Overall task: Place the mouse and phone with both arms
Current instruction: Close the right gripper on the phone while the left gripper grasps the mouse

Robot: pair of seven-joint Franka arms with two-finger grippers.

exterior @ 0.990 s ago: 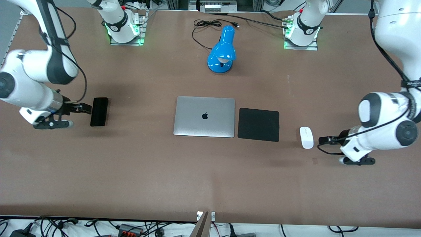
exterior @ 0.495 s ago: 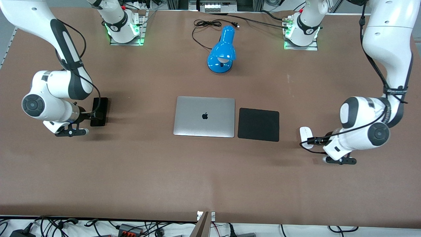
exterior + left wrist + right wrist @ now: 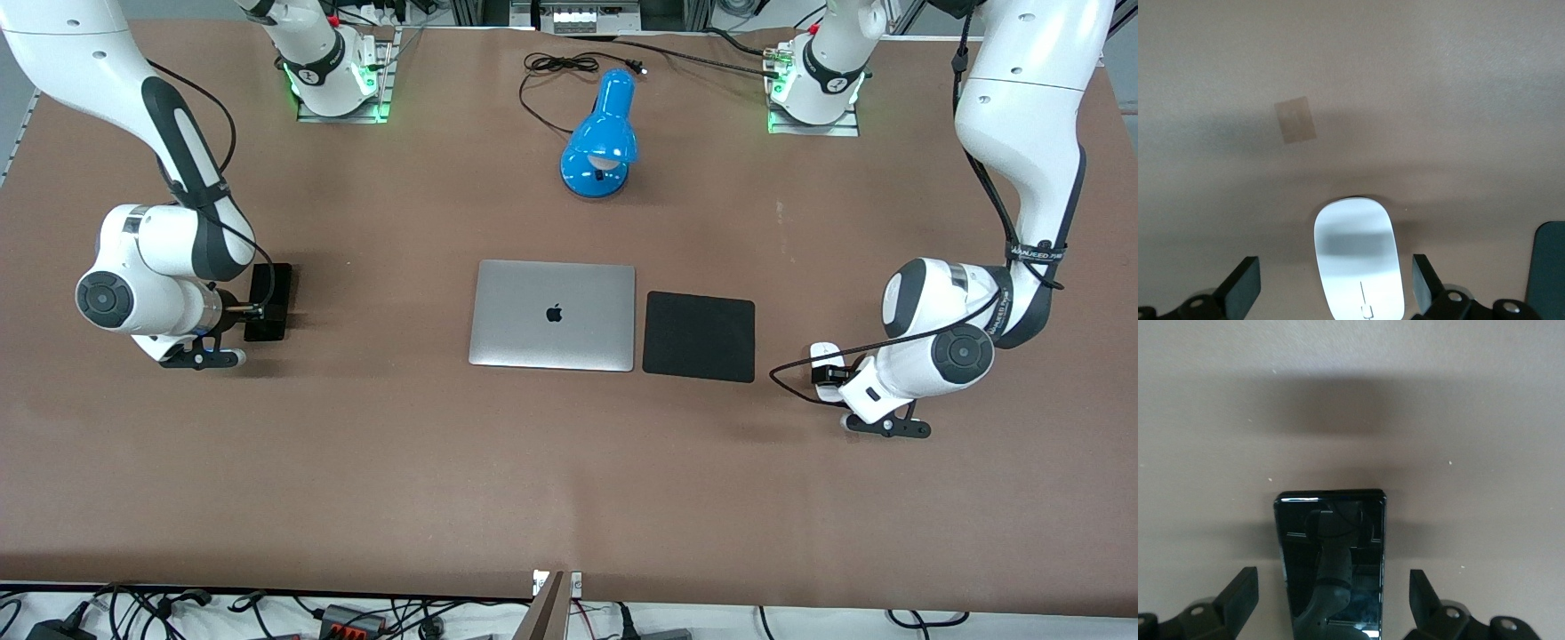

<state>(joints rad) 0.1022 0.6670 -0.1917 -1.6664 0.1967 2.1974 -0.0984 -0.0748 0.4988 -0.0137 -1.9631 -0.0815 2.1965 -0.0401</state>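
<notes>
My left gripper grabs the white mouse by its long sides next, to place the mouse (image 3: 819, 353) on the black pad (image 3: 699, 336).
The white mouse (image 3: 819, 353) lies on the brown table near the left arm's end, beside the black pad. My left gripper (image 3: 830, 374) is low over it and hides most of it in the front view. In the left wrist view the mouse (image 3: 1358, 257) lies between the spread fingers (image 3: 1241, 290) of this gripper (image 3: 1333, 290), which is open with gaps on both sides. The black phone (image 3: 271, 300) lies flat near the right arm's end. My right gripper (image 3: 252, 311) is low over its edge. In the right wrist view the phone (image 3: 1331, 553) lies between that gripper's (image 3: 1331, 603) open fingers (image 3: 1238, 600).
A closed silver laptop (image 3: 552, 315) lies mid-table with a black square pad (image 3: 699, 336) beside it; the pad's edge shows in the left wrist view (image 3: 1546, 267). A blue desk lamp (image 3: 602, 138) and its cable (image 3: 560, 64) lie farther from the camera. A tape patch (image 3: 1295, 120) is near the mouse.
Both arms have swung inward and down. The left gripper moved over the mouse and the right gripper over the phone. Neither object has moved.
</notes>
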